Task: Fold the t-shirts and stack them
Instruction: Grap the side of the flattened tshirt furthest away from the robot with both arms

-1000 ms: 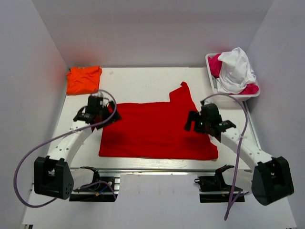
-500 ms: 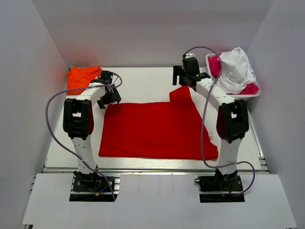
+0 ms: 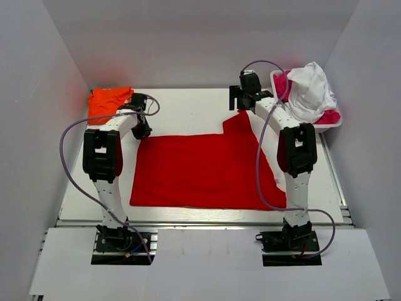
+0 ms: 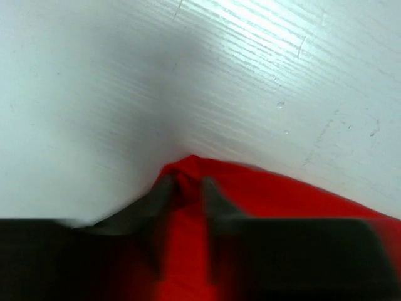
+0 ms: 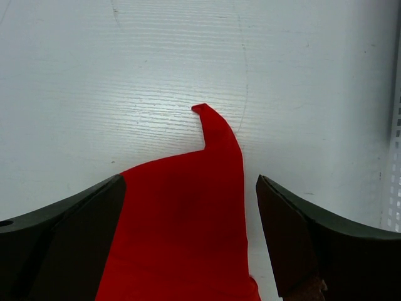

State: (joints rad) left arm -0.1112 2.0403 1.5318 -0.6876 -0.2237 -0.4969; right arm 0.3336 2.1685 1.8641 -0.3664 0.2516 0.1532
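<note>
Next, my right gripper pinches the red t-shirt (image 3: 200, 172) by its protruding far flap, matching my left gripper's corner, to fold the far side of the t-shirt over.
The bright red t-shirt (image 3: 200, 172) lies spread flat in the middle of the table. My left gripper (image 3: 142, 130) is at its far left corner. In the left wrist view the two fingers stand close together (image 4: 186, 182) with a pinched ridge of the red cloth (image 4: 282, 197) between them. My right gripper (image 3: 241, 108) hovers over the raised far right flap. There its jaws (image 5: 189, 180) stand wide open on either side of the red cloth (image 5: 188, 219), gripping nothing. The orange t-shirt (image 3: 109, 104) lies folded at the far left corner.
A white basket (image 3: 277, 108) at the far right holds white cloth (image 3: 310, 91) and pink cloth (image 3: 283, 84). White walls close in the table on the left, right and back. Purple cables loop off both arms.
Both arms have stretched from the near side to the shirt's far edge. The left gripper's jaws have closed in on the shirt's far left corner. The right gripper's jaws stay wide.
</note>
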